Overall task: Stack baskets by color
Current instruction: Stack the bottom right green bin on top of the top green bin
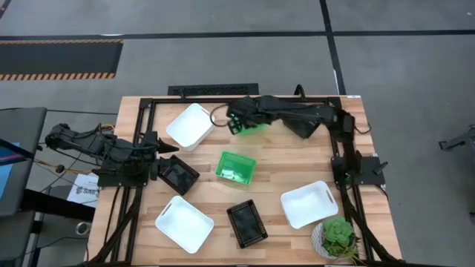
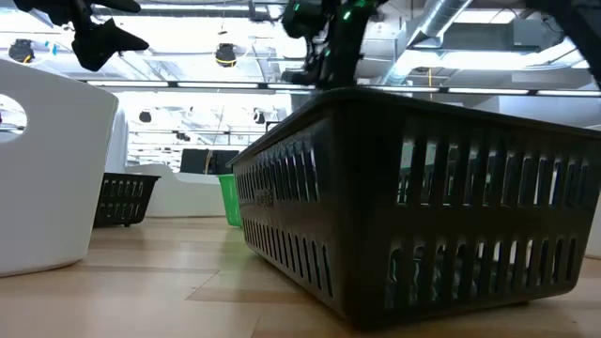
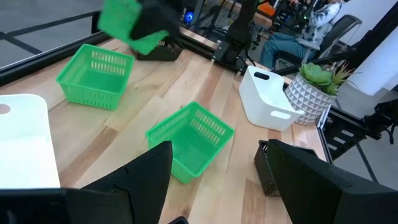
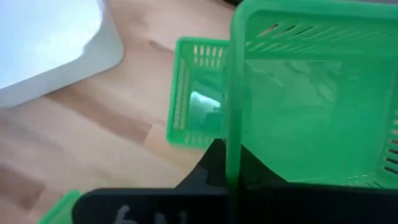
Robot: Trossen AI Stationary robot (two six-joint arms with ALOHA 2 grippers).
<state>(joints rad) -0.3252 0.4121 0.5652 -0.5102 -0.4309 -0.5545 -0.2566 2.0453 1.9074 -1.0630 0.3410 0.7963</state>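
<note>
The standing green basket's rim (image 4: 176, 93) is still well below the held basket (image 4: 234, 87), so it's too early to let go. My right gripper should lower the held basket about 8 cm and move it about 5 cm across, over the standing green basket, before letting it go.
My right gripper (image 1: 239, 120) hangs over the table's far middle, shut on a bright green basket (image 4: 311, 93), which also shows in the left wrist view as a blurred basket (image 3: 124, 22). Below it a second green basket (image 4: 196, 102) stands on the wood. A third green basket (image 1: 236, 167) sits at the table's middle. White baskets stand at the far left (image 1: 189, 126), near left (image 1: 184, 222) and near right (image 1: 309, 204). Black baskets rest at the left (image 1: 178, 174) and near middle (image 1: 246, 222). My left gripper (image 3: 214, 186) waits open at the left edge. My right gripper holds the green basket by one wall at its rim (image 4: 233, 155). One finger (image 4: 208, 171) is outside that wall, and the other is inside it, in plain view. The fingers slant down from above. The basket hangs tilted, clear of the table.
A potted plant (image 1: 338, 237) in a white pot stands at the near right corner. The black frame rail (image 1: 223, 99) runs along the table's far edge. A person sits beyond the table in the left wrist view (image 3: 292, 37).
</note>
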